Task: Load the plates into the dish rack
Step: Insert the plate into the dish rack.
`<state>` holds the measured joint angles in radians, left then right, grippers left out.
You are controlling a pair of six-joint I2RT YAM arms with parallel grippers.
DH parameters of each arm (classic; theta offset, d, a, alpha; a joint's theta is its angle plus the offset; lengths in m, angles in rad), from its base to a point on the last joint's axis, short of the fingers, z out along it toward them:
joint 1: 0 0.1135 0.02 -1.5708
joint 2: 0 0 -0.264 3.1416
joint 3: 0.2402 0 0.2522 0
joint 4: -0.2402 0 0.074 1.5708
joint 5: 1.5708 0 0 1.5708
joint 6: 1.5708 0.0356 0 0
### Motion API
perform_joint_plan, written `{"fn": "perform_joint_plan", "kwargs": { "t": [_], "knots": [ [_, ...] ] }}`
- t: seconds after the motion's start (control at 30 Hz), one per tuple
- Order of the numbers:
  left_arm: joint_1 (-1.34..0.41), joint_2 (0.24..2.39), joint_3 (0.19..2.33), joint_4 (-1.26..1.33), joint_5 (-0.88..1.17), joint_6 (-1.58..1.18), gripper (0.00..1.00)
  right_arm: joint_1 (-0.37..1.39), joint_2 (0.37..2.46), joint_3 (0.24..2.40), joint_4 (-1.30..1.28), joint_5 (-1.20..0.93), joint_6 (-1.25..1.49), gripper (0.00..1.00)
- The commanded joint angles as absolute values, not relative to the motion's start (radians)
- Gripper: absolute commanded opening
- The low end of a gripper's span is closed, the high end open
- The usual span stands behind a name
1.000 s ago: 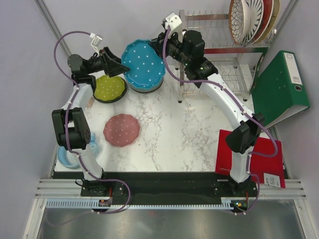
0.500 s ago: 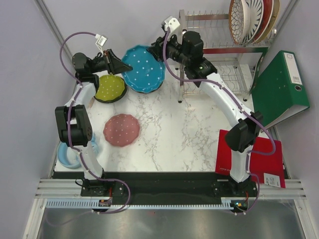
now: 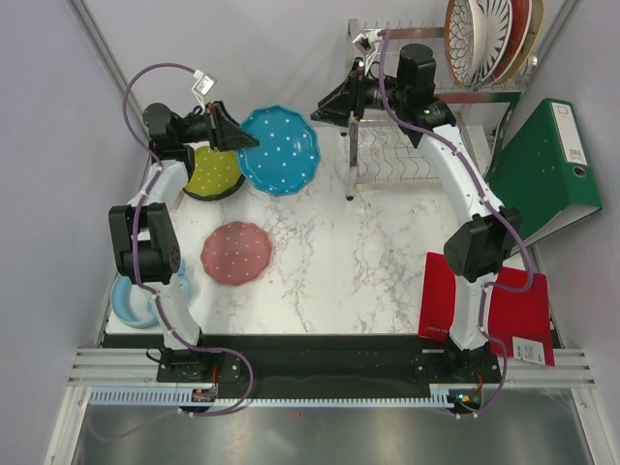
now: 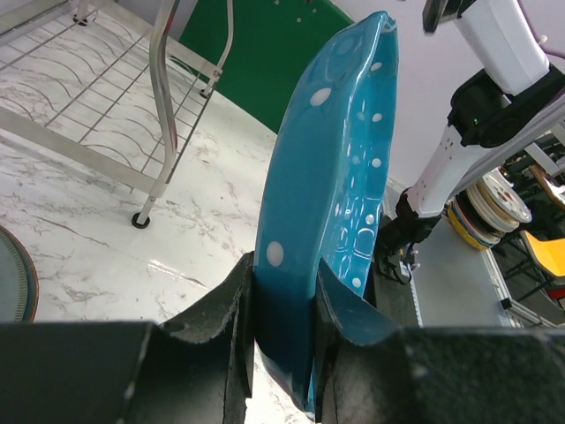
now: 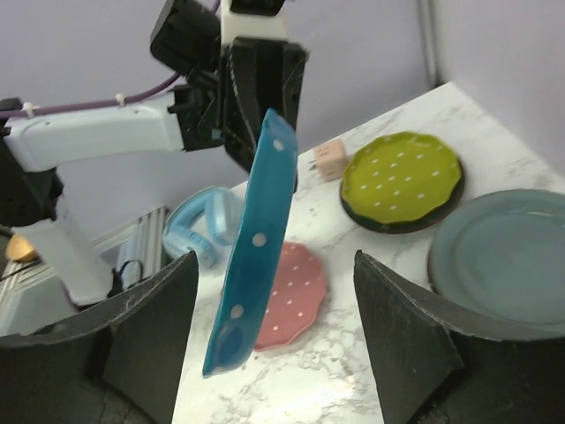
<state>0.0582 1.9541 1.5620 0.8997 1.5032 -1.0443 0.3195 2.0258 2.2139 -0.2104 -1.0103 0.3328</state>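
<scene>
My right gripper grabs the plate's free rim opposite my left gripper next, to stand the teal dotted plate [image 3: 281, 150] in the dish rack.
The teal dotted plate [image 3: 281, 150] hangs on edge above the table, and my left gripper [image 3: 232, 140] is shut on its left rim. In the left wrist view both fingers [image 4: 234, 305] press the plate's rim [image 4: 327, 177]. My right gripper [image 3: 325, 111] stands open to the right of it, clear of the plate [image 5: 256, 238]. The lime plate [image 3: 213, 172] and the pink plate [image 3: 235, 252] lie flat on the table, as does a grey-blue plate [image 5: 508, 261]. Several plates [image 3: 489, 39] stand in the top tier of the dish rack [image 3: 407, 160].
A green binder [image 3: 542, 165] leans at the right of the rack. A red folder [image 3: 504, 310] lies at the front right, and blue headphones [image 3: 136, 300] lie at the front left. A small pink cube [image 5: 329, 157] sits beside the lime plate.
My left gripper shut on the teal plate's rim. My right gripper let go of the plate, opened, and drew back to the right toward the rack.
</scene>
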Motion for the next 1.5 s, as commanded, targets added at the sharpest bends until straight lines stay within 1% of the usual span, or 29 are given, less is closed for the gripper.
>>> {"fn": "perform_joint_plan", "kwargs": {
  "t": [0.0,0.23,0.33,0.53,0.57,0.63,0.67,0.7,0.73,0.77,0.8,0.87,0.9,0.97,1.0,1.07,1.1,1.17,1.27,1.47],
  "knots": [
    [0.052,1.933,1.635,0.931,1.463,-1.039,0.02,0.350,2.057,2.223,-0.236,-1.190,0.394,0.79],
    [0.044,1.944,1.660,0.914,1.454,-1.029,0.03,0.367,2.057,2.206,-0.245,-1.206,0.387,0.80],
    [0.035,1.951,1.681,0.910,1.451,-1.028,0.03,0.385,2.056,2.186,-0.255,-1.213,0.377,0.77],
    [0.020,1.956,1.698,0.904,1.451,-1.025,0.03,0.413,2.072,2.186,-0.273,-1.177,0.361,0.58],
    [0.018,1.954,1.700,0.904,1.451,-1.025,0.03,0.416,2.074,2.189,-0.272,-1.170,0.359,0.49],
    [0.020,1.956,1.697,0.904,1.451,-1.023,0.03,0.417,2.075,2.194,-0.273,-1.155,0.353,0.38],
    [0.020,1.956,1.695,0.900,1.451,-1.022,0.04,0.417,2.074,2.198,-0.275,-1.149,0.348,0.26],
    [0.020,1.954,1.692,0.897,1.445,-1.020,0.09,0.414,2.071,2.201,-0.275,-1.143,0.339,0.19],
    [0.021,1.953,1.689,0.891,1.439,-1.009,0.14,0.413,2.069,2.209,-0.278,-1.126,0.333,0.04],
    [0.025,1.947,1.683,0.882,1.431,-1.003,0.20,0.414,2.066,2.212,-0.278,-1.117,0.330,0.00],
    [0.026,1.945,1.681,0.877,1.422,-0.997,0.34,0.414,2.065,2.218,-0.278,-1.111,0.327,0.00],
    [0.050,1.937,1.683,0.832,1.414,-0.968,0.46,0.411,2.063,2.244,-0.282,-1.097,0.328,0.00],
    [0.063,1.921,1.683,0.812,1.411,-0.956,0.54,0.404,2.056,2.252,-0.284,-1.088,0.327,0.00],
    [0.125,1.899,1.669,0.769,1.420,-0.933,0.61,0.387,2.043,2.282,-0.291,-1.050,0.321,0.00],
    [0.152,1.869,1.661,0.753,1.436,-0.922,0.85,0.379,2.028,2.296,-0.296,-1.037,0.321,0.00],
    [0.222,1.842,1.645,0.744,1.462,-0.927,0.88,0.362,2.019,2.364,-0.331,-1.013,0.286,0.00],
    [0.247,1.818,1.637,0.724,1.480,-0.916,1.00,0.357,2.014,2.391,-0.353,-0.984,0.263,0.00],
    [0.303,1.792,1.615,0.662,1.483,-0.865,1.00,0.351,2.005,2.450,-0.383,-0.948,0.221,0.00],
    [0.333,1.766,1.583,0.537,1.467,-0.750,1.00,0.351,1.987,2.500,-0.382,-0.891,0.187,0.00],
    [0.279,1.790,1.549,0.511,1.434,-0.704,1.00,0.354,1.988,2.517,-0.394,-0.847,0.152,0.00]
  ]
}}
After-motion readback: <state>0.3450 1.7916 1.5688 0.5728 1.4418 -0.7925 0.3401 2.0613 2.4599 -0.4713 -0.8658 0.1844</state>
